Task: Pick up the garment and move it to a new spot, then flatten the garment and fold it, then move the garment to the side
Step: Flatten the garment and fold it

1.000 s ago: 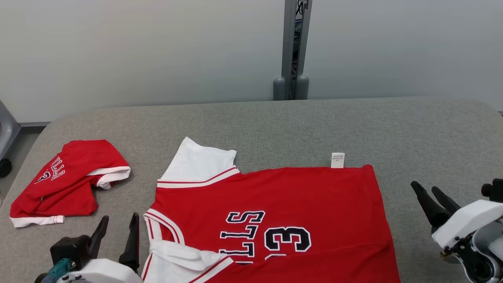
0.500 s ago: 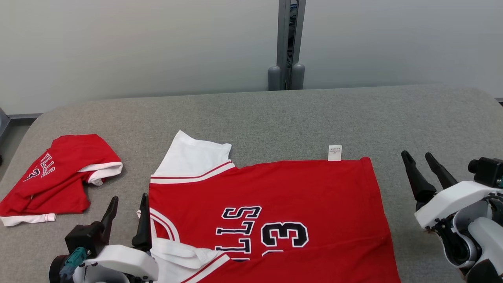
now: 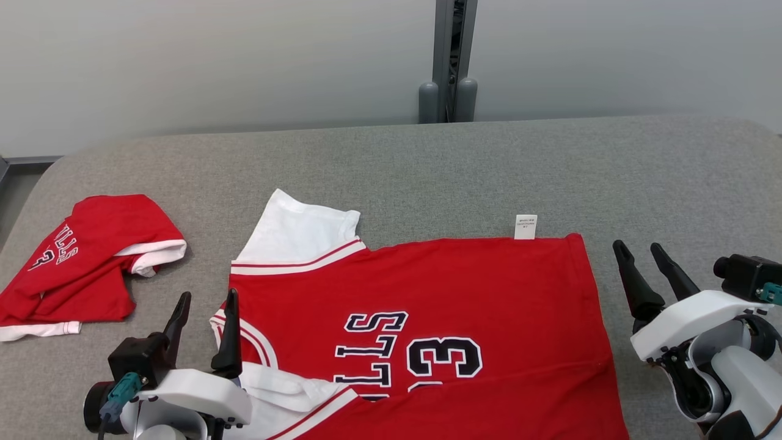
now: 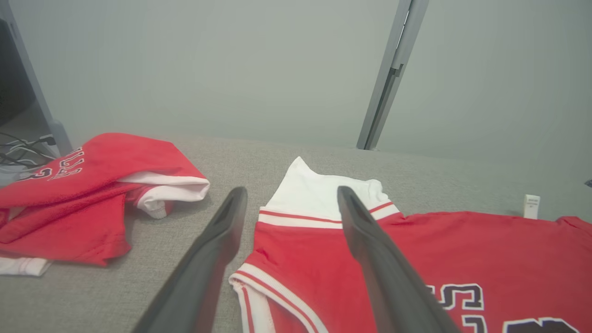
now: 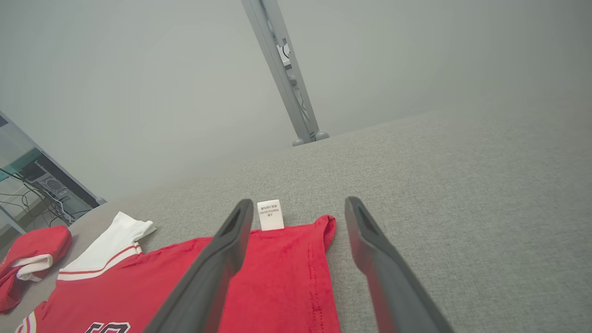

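Note:
The red hem corner [image 3: 576, 239] curls up from the table while the rest of the jersey [image 3: 506, 293] lies flat, so the robot's right gripper should grab that corner next.
The garment [image 3: 440, 287] is a red jersey with white sleeves and a black "3", lying spread flat on the grey table [image 3: 427, 165]. My left gripper [image 3: 208, 295] stands open at the jersey's left edge, beside the collar trim and just short of the white sleeve [image 3: 299, 232]. In the left wrist view the left gripper [image 4: 292, 190] frames that sleeve [image 4: 319, 189]. My right gripper [image 3: 636, 245] is open just off the jersey's right hem. In the right wrist view the right gripper [image 5: 299, 202] brackets the hem corner [image 5: 323, 226] and a white label [image 5: 270, 215]. Neither gripper holds anything.
A second red garment [image 3: 91, 256] lies bunched at the table's left, also seen in the left wrist view as a red heap [image 4: 92, 175]. A grey post [image 3: 451, 61] stands behind the far edge against a pale wall. Bare grey table stretches beyond and to the right of the jersey.
The camera has shifted a little. Both grippers have moved forward and inward: the left up to the jersey's collar edge, the right closer to its right hem. Both stay open.

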Tool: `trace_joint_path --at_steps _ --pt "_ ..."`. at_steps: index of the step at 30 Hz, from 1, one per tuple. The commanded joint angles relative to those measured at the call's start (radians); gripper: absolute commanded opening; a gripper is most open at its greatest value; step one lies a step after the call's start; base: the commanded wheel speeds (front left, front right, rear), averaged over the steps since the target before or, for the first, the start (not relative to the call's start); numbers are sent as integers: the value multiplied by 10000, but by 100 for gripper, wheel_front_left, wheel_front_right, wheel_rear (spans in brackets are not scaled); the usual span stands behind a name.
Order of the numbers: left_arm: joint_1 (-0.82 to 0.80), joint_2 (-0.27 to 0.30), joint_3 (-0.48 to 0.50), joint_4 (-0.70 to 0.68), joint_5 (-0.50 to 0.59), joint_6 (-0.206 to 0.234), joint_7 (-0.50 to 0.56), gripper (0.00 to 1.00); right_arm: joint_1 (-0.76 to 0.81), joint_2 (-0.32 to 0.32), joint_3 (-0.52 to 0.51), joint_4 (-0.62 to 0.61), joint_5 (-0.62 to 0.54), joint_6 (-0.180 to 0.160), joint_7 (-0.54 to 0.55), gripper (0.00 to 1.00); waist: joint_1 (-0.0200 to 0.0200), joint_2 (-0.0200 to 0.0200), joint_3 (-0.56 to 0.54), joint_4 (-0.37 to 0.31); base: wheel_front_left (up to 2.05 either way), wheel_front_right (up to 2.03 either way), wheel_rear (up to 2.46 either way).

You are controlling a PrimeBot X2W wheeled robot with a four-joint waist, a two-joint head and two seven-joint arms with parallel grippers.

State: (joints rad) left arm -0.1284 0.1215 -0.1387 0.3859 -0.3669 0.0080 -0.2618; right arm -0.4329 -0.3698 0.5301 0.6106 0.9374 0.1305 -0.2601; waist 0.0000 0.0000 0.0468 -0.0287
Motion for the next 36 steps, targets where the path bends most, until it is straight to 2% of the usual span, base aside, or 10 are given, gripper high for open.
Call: trace_joint_path --at_steps 1,5,13,20,24,28,32,36 --pt "-185 19 95 72 109 -83 -48 100 -110 -7 -46 49 -23 4 -65 100 0 0 108 7 0 0 0" --pt "-578 5 166 463 291 -308 -36 100 -363 43 -87 219 128 4 6 100 0 0 440 21 0 0 0" --pt "-2212 453 -311 1601 637 -801 408 100 -1371 318 -140 913 548 6 568 100 0 0 1228 -48 0 0 0" --pt "-4546 1288 -898 2670 273 -1320 2126 100 -2684 782 20 2017 930 4 1382 100 0 0 2091 -245 0 0 0" --pt "-5690 1795 -1895 2899 -861 -1388 3451 100 -3381 1156 207 2630 1043 4 1795 100 0 0 2539 -486 0 0 0" --pt "-6480 2864 -3256 2574 -2493 -1380 4713 100 -3933 1513 423 3037 1202 4 2079 100 0 0 2940 -742 0 0 0" --pt "-7106 3804 -4423 2206 -3620 -1384 5332 100 -4326 1763 604 3190 1454 4 2281 100 0 0 3256 -940 0 0 0" --pt "-7718 4440 -5426 1905 -4528 -1385 5747 100 -4621 1889 831 3227 1634 6 2367 100 0 0 3546 -1099 0 0 0"
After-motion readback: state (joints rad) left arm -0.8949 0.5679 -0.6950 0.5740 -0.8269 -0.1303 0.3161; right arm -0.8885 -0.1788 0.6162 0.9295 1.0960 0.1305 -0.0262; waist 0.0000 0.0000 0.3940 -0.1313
